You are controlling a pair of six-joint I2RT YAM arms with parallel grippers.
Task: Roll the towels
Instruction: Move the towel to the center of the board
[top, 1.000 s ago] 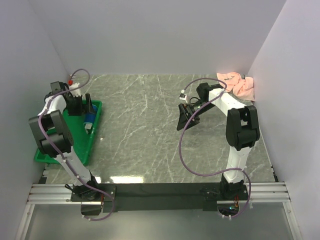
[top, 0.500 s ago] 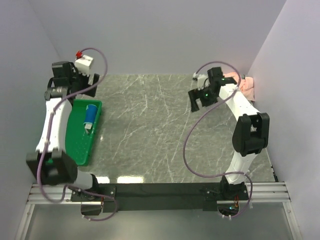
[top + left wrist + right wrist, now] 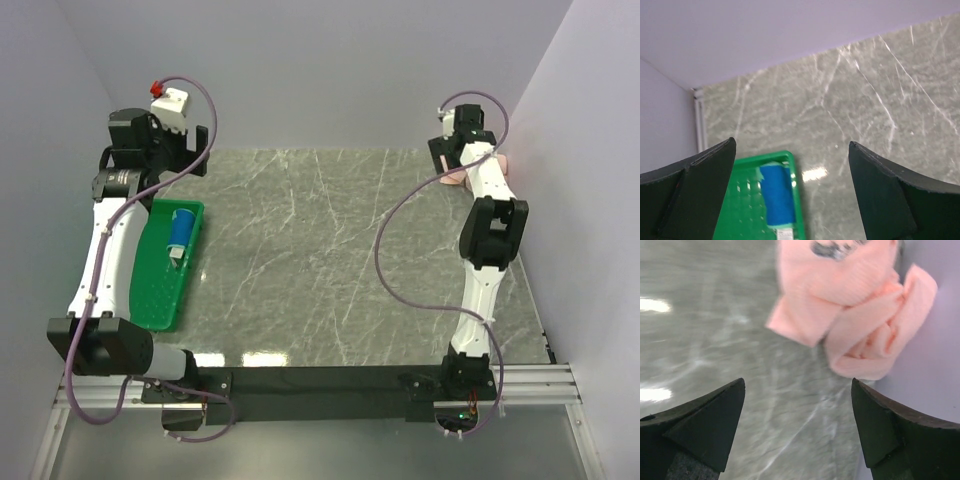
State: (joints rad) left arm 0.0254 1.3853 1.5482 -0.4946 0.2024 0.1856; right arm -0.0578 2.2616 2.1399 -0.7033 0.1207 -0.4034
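Observation:
The robot's right gripper will next drag out the crumpled pink towel (image 3: 855,310) so it trails open for rolling, and will grab the towel for this by its loose near edge (image 3: 802,329), away from the wall.
A rolled blue towel (image 3: 180,228) lies in the far end of a green tray (image 3: 150,290) at the left; it also shows in the left wrist view (image 3: 776,194). A crumpled pink towel (image 3: 855,310) lies in the far right corner against the wall, mostly hidden behind the right arm in the top view (image 3: 500,163). My left gripper (image 3: 190,150) is open and empty, raised high above the tray's far end. My right gripper (image 3: 450,165) is open and empty, just short of the pink towel.
The marble table (image 3: 320,260) is boxed in by white walls at the back and both sides. The green tray (image 3: 745,210) sits along the left wall. The right wall (image 3: 935,365) stands right beside the pink towel.
My left arm has lifted up and away from the tray. My right arm has swung from the table's middle to the far right corner, up to the pink towel.

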